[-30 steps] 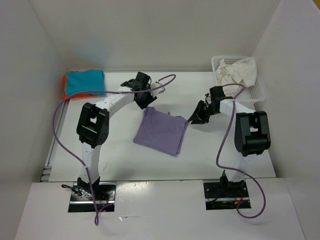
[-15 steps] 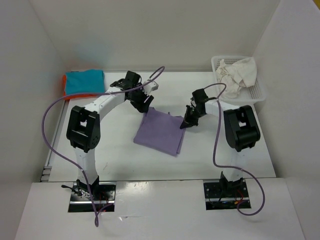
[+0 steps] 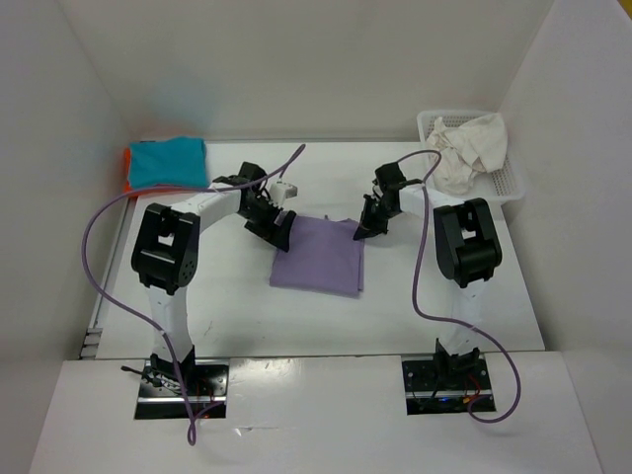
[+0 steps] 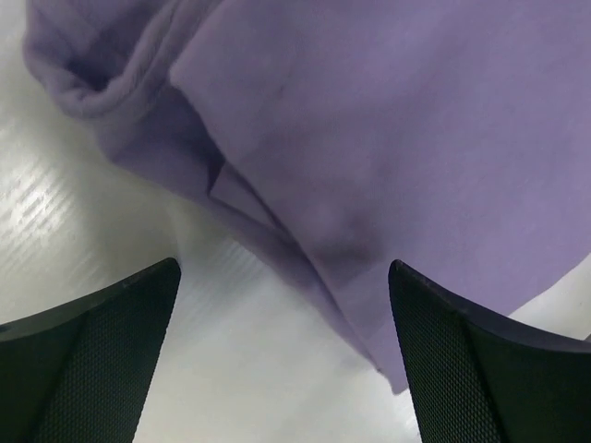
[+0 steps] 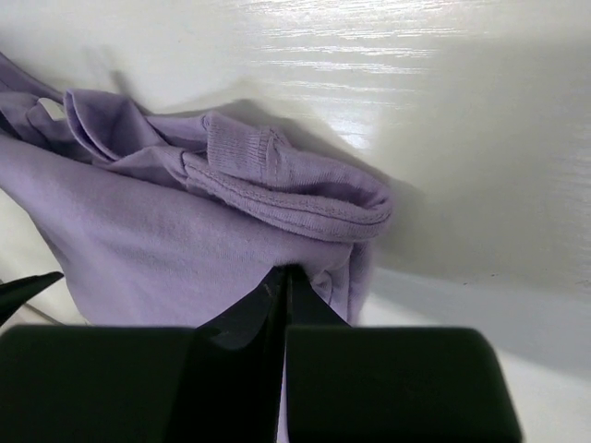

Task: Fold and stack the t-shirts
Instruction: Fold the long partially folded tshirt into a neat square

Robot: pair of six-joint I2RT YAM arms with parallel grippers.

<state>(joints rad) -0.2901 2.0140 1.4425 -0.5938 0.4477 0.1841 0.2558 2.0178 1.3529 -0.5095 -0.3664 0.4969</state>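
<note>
The folded side edge of the lavender t-shirt should be grabbed next by my left gripper near its back corner, so the t-shirt stays folded to stack.
The lavender t-shirt lies folded flat in the middle of the table. My left gripper is open at the shirt's back left corner, and its fingers straddle the folded edge of the lavender t-shirt without gripping it. My right gripper is shut on the back right corner, where its tips pinch the lavender t-shirt just under a rolled hem. A teal-blue t-shirt lies folded on an orange one at the back left. An off-white t-shirt sits crumpled in the basket.
The white mesh basket stands at the back right corner. White walls close in the table on the left, back and right. Purple cables loop over both arms.
My left gripper has moved, open, to the lavender shirt's corner. The right gripper has shut on the other corner and moved back, turning the shirt squarer.
</note>
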